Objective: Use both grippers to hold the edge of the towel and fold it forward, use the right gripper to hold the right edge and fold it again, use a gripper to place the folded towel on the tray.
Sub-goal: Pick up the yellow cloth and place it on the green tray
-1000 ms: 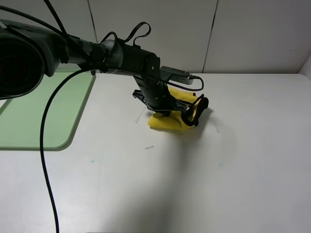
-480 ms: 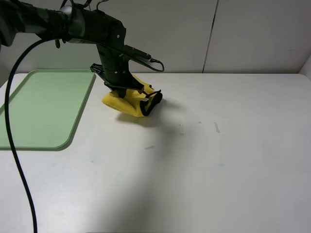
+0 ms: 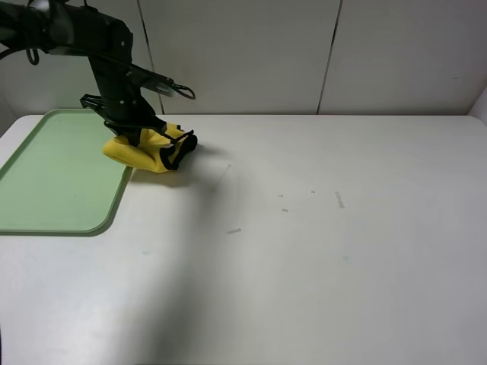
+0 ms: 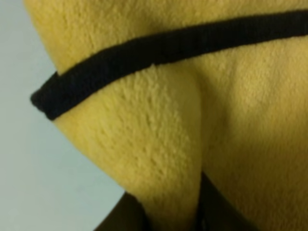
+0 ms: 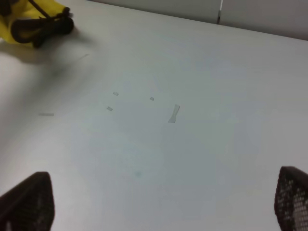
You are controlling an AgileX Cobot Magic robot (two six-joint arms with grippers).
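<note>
The towel's black edge [image 3: 179,154] hangs over the table outside the tray's rim, so it's too early to let go. My left gripper should keep hold of the towel and move it about 13 cm across, over the tray, before opening.
My left gripper [image 3: 134,139] is shut on the folded yellow towel [image 3: 148,154] and holds it bunched over the right rim of the pale green tray [image 3: 53,182]. The towel's black edge [image 3: 176,152] curls at its right end. In the left wrist view the towel [image 4: 240,125] fills the frame, its black edge [image 4: 159,50] runs across it, and the cloth is pinched between the jaws at my left gripper [image 4: 168,214]. My right gripper [image 5: 159,199] is open and empty, out of the high view; its wrist view shows the towel [image 5: 19,24] far off.
The white table [image 3: 319,243] carries a few small scraps of tape [image 3: 339,199] near its middle. A pale panelled wall [image 3: 251,53] runs along the back edge. The left arm's black cable [image 3: 163,87] trails near the wall.
My left gripper has carried the towel leftward across the table, from the middle to the tray's right rim. The arm has swung back out of the foreground.
</note>
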